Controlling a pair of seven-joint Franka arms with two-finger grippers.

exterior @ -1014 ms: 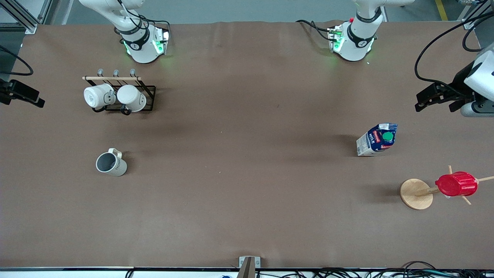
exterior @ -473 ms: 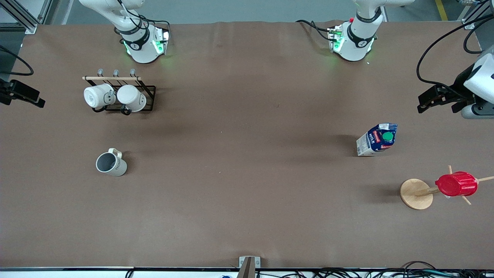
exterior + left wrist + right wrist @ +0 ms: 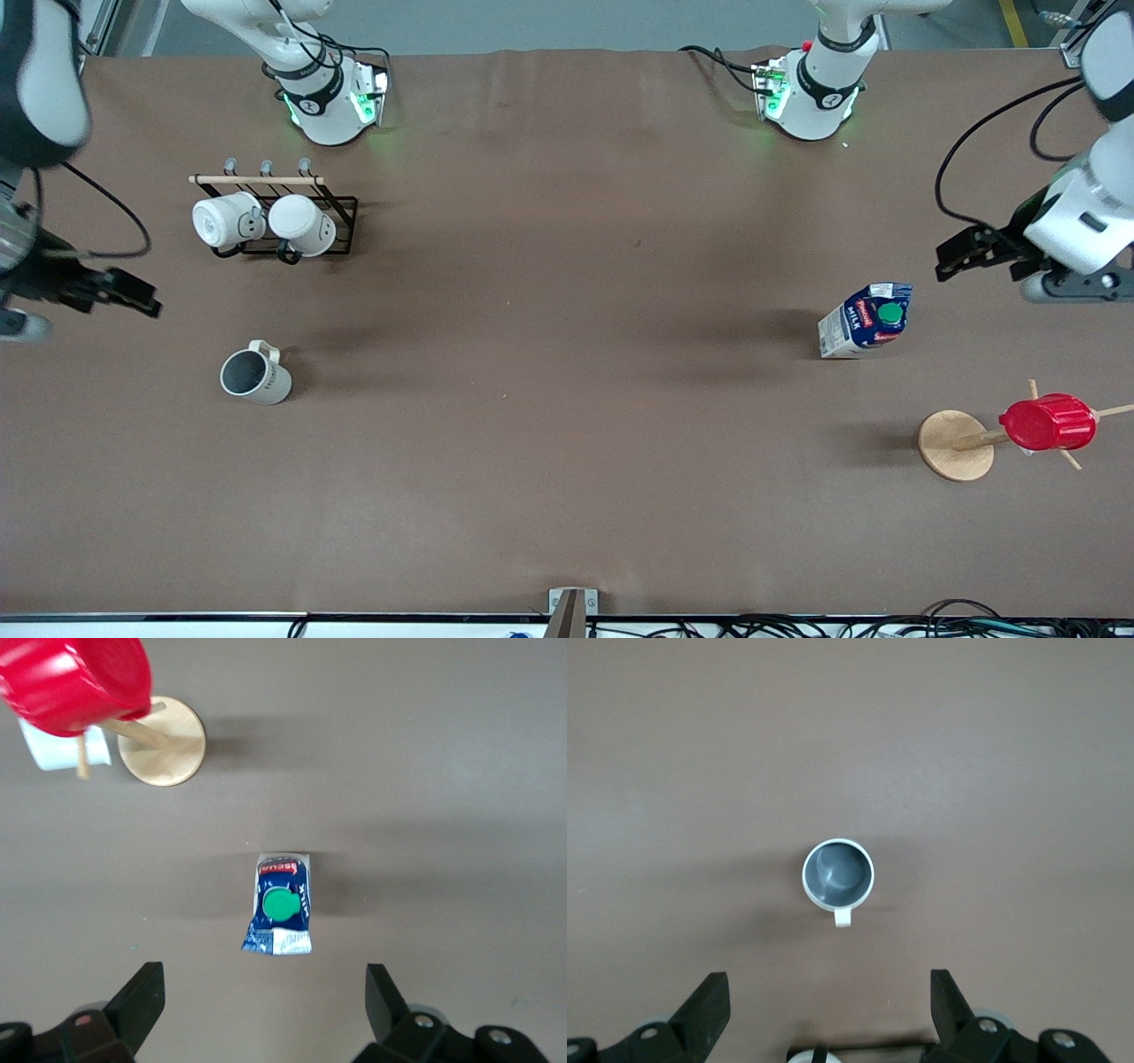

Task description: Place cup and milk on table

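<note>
The cup needs to go on the tabletop beside the milk (image 3: 866, 320). My right gripper should grab the cup by its rim (image 3: 244, 353) next.
The cream-beige cup (image 3: 255, 377) stands upright on the brown table (image 3: 567, 399) toward the right arm's end. Its dark grey inside shows in the right wrist view (image 3: 838, 873). My right gripper (image 3: 133, 301) is open and empty, high over the table beside the cup (image 3: 828, 1005). The blue-and-white milk (image 3: 866, 320) stands on the table toward the left arm's end, green cap up (image 3: 282, 904). My left gripper (image 3: 961, 255) (image 3: 266, 1010) is open and empty, high over the table beside the milk. Neither gripper touches anything.
A black rack (image 3: 341, 226) with two white mugs stands farther from the front camera than the cup. A wooden mug tree (image 3: 955, 445) holding a red ribbed cup (image 3: 1047, 423) stands nearer to the front camera than the milk, and shows in the left wrist view (image 3: 164, 740).
Both arms have swung in from the table's ends. The right gripper has moved toward the cup and the left gripper toward the milk. The cup and the milk have not moved.
</note>
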